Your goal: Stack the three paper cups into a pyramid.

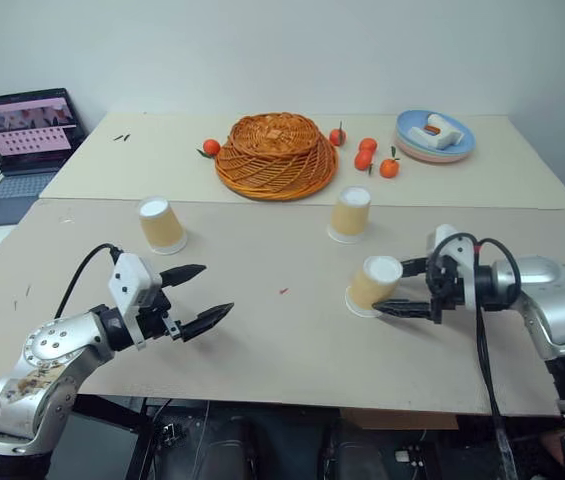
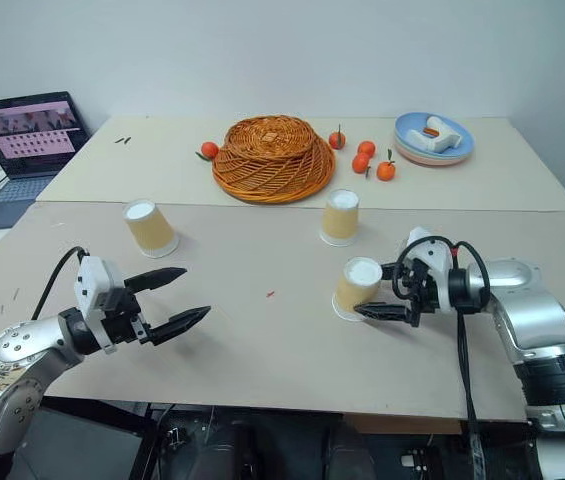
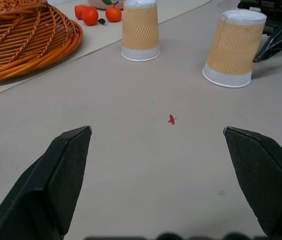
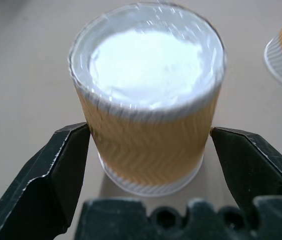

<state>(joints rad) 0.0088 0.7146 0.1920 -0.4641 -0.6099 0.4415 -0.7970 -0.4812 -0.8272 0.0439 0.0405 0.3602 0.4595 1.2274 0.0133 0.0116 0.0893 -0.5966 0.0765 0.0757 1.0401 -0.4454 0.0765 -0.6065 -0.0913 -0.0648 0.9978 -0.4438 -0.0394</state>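
Note:
Next, my right gripper grabs the near upside-down tan paper cup by its ribbed side (image 1: 367, 292) (image 4: 148, 142), to build the pyramid.
Three paper cups stand upside down on the near table: one at the left (image 1: 162, 225), one further back in the middle (image 1: 350, 214) and one in front of it at the right (image 1: 374, 285). My right gripper (image 1: 394, 288) reaches in from the right, open, with a finger on each side of the near right cup (image 4: 148, 150); small gaps show between the fingers and the cup wall. Over the bare tabletop at the front left my left gripper (image 1: 217, 289) hovers open and empty, pointing toward the two right-hand cups (image 3: 233, 47).
An upturned orange woven basket (image 1: 276, 155) sits on the far table, with small oranges (image 1: 366, 155) beside it and a blue plate (image 1: 457, 148) at the far right. An open laptop (image 1: 24, 140) stands on a side table at the far left.

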